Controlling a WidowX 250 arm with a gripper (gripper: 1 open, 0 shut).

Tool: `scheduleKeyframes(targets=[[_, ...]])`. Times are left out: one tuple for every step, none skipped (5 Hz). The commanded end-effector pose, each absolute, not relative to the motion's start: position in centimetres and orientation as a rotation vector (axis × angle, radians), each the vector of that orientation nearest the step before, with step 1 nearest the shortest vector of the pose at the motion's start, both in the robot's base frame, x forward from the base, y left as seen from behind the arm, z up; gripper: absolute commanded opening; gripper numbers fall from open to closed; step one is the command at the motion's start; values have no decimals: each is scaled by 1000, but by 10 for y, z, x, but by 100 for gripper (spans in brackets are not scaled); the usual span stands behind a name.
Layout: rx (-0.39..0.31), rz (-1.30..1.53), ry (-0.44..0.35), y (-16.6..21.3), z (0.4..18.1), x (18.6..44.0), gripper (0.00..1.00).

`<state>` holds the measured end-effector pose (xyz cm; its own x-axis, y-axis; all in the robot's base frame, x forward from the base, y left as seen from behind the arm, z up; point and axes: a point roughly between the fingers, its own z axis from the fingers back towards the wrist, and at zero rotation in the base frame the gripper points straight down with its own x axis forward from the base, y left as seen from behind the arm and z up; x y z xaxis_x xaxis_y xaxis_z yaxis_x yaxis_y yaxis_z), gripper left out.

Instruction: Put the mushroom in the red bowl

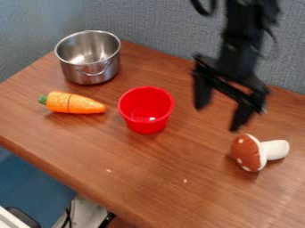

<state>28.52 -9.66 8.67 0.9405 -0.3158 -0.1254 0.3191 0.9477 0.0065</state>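
Note:
My gripper grabs the mushroom by its cream stem (273,150) next, to put the mushroom in the red bowl (145,109).
The mushroom (256,151) lies on its side at the right of the wooden table (107,147), brown cap toward the left, cream stem toward the right. The red bowl (145,109) stands upright and empty near the table's middle. My gripper (226,105) hangs open between them, its two dark fingers pointing down. It is just above and slightly left of the mushroom, not touching it. Nothing is between the fingers.
A shiny steel pot (89,56) stands at the back left. An orange carrot (71,103) with a green top lies left of the bowl. The table's front edge runs diagonally from left to lower right; a grey wall is behind.

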Motion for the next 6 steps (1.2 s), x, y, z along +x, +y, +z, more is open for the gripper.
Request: scheduleKeyframes(targets=[[38,-401,60,-125,88,294,100],[53,-464,60,-142,77,291,100],[68,-532,64,-152,66,288,100],[75,-557,70,-152,59,288,100],[78,-574,72,-152,54,290,100],[80,-584,75,-151,49,292,100]])
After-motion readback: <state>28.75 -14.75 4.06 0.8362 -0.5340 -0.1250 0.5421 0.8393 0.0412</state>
